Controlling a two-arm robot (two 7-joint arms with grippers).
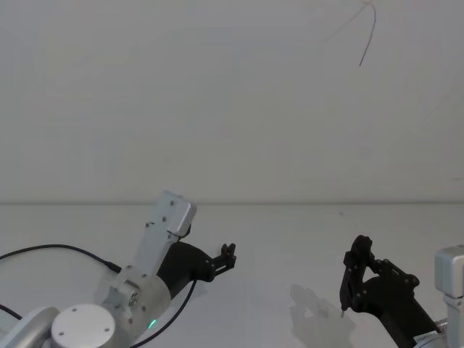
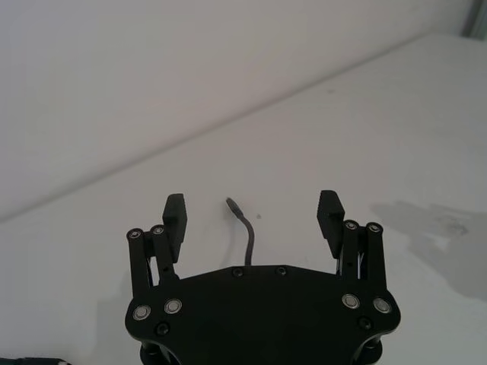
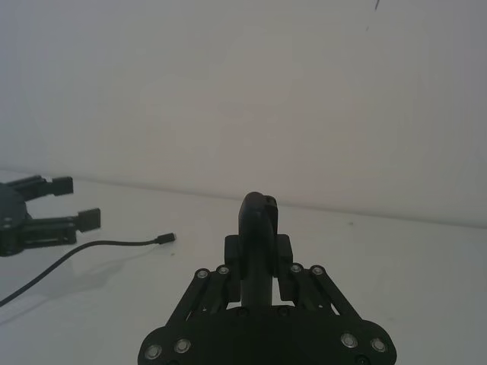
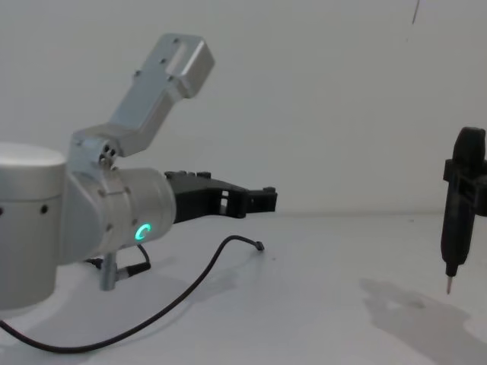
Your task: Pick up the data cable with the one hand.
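The left gripper pinches the data cable's arched cord behind its plug [image 4: 214, 260] next, to pick up the cable. That bend stands up while the trailing length [image 4: 84, 349] sags.
The data cable [image 4: 204, 275] is a thin black cord lying on the white table, and its small plug [image 4: 259, 245] curls up a little. My left gripper [image 4: 262, 201], the one hand with blocky black jaws on the silver arm with a green ring, hovers open just above and behind the plug. In the left wrist view the plug [image 2: 230, 202] and a short piece of cord lie between the spread fingers [image 2: 175, 217], apart from both. My right gripper [image 4: 449, 280], shut on a narrow black tool with a pale tip, hangs over the table at the right, far from the cable.
A white wall rises behind the table's far edge [image 1: 304, 202]. The cable's other stretch [image 1: 65, 249] runs off to the left beside my left arm [image 1: 156, 246]. The right gripper's shadow [image 1: 315, 308] falls on bare tabletop between the arms.
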